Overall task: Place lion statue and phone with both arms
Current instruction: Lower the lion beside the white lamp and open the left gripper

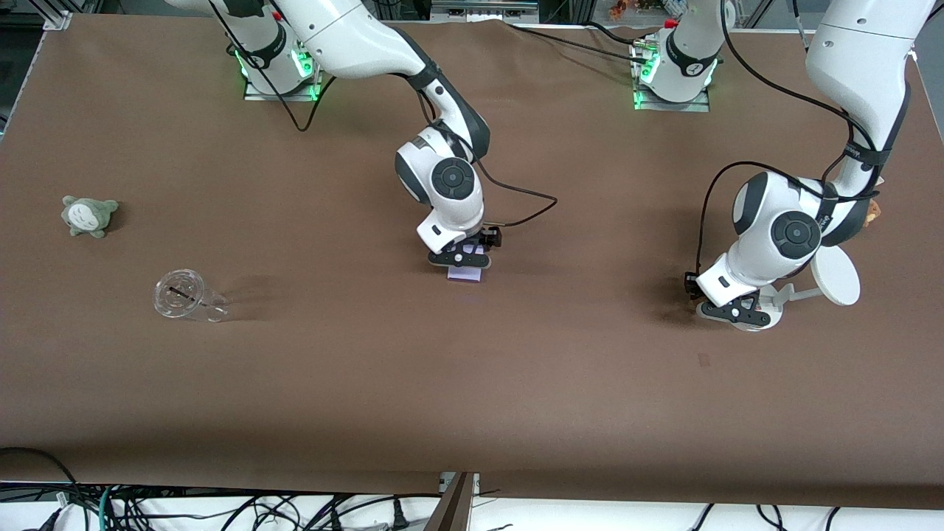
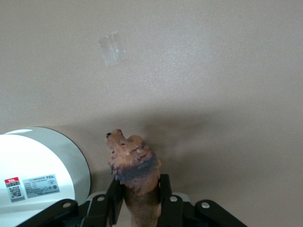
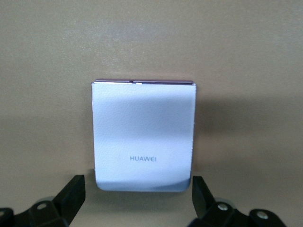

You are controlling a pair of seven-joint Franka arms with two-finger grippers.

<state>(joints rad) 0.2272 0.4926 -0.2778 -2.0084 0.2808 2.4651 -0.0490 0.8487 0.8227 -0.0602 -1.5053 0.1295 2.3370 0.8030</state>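
Note:
My left gripper opens now, since the lion statue [image 2: 132, 158] sits low over the table beside the white round base in the left wrist view.
The phone [image 3: 143, 135], a pale lavender slab, lies flat on the brown table; the front view shows it [image 1: 466, 275] near the table's middle. My right gripper [image 3: 137, 198] is open just above it [image 1: 461, 259], with one dark finger [image 3: 73, 195] on each side of the phone's end and not touching it. My left gripper [image 2: 138, 208] is shut on the lion statue [image 2: 132, 158], whose head sticks out past the fingertips. In the front view this gripper [image 1: 740, 313] hangs low at the left arm's end of the table and hides the lion.
A white round-based stand [image 1: 835, 276] stands beside the left gripper; its round part shows in the left wrist view [image 2: 42, 165]. A grey-green plush [image 1: 88, 214] and a clear cup on its side [image 1: 184, 296] lie toward the right arm's end. A tan-orange plush [image 1: 874, 210] peeks past the left arm.

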